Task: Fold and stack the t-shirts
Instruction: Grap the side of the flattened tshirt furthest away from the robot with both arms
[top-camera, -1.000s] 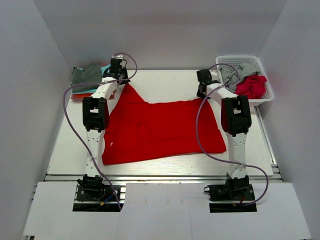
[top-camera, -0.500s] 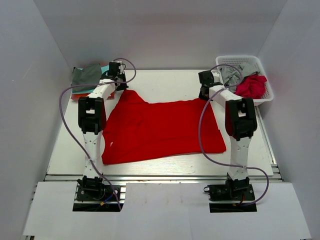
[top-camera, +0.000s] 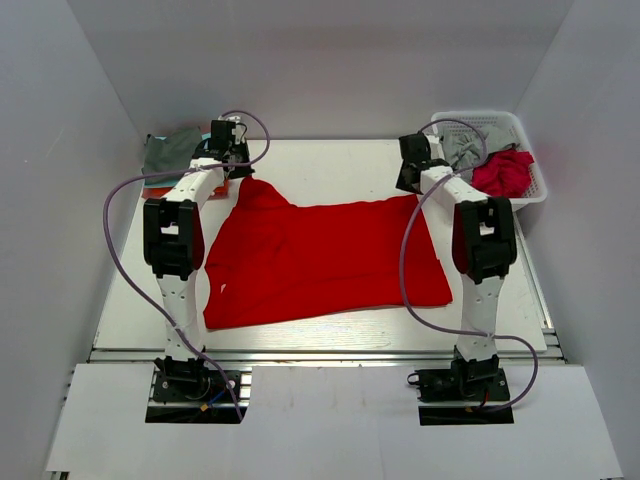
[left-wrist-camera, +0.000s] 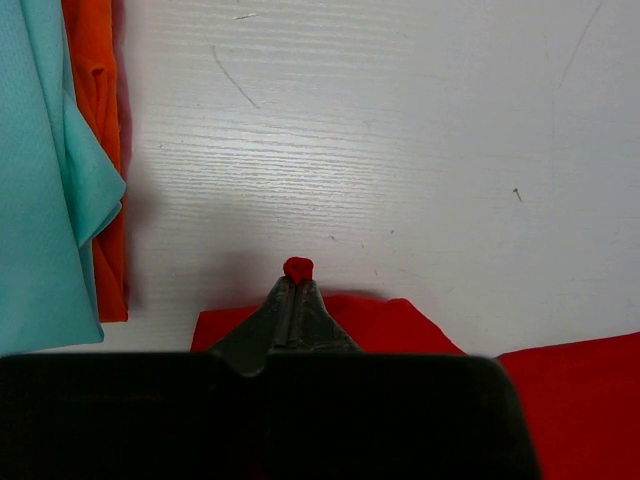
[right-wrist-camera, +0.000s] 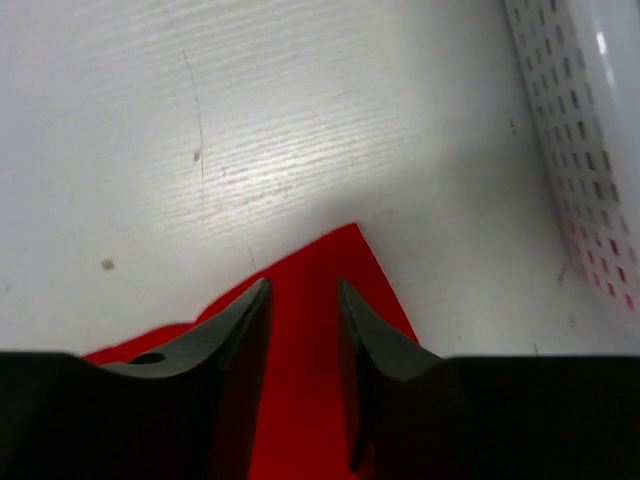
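My right gripper pinches the red t-shirt's far corner beside the basket next, opposite my left gripper's corner, to fold the t-shirt's far edge evenly.
A bright red t-shirt (top-camera: 320, 260) lies spread on the white table. My left gripper (top-camera: 236, 166) is at its far left corner, shut on a pinch of the red cloth. In the left wrist view the gripper (left-wrist-camera: 297, 283) has a red nub (left-wrist-camera: 298, 267) poking past its closed tips. My right gripper (top-camera: 408, 182) is open over the shirt's far right corner. In the right wrist view the gripper (right-wrist-camera: 304, 290) straddles that red corner (right-wrist-camera: 335, 255) without closing on it. Folded grey (top-camera: 168, 150), teal (left-wrist-camera: 40, 170) and orange (left-wrist-camera: 98, 150) shirts are stacked at the far left.
A white basket (top-camera: 532, 192) at the far right holds a grey shirt (top-camera: 464, 150) and a crimson shirt (top-camera: 503, 172); its perforated wall (right-wrist-camera: 590, 150) is just right of my right gripper. White walls enclose the table on three sides.
Both arms have moved up. My left gripper has shifted slightly toward the front with the red corner in it. My right gripper has risen over the far right corner.
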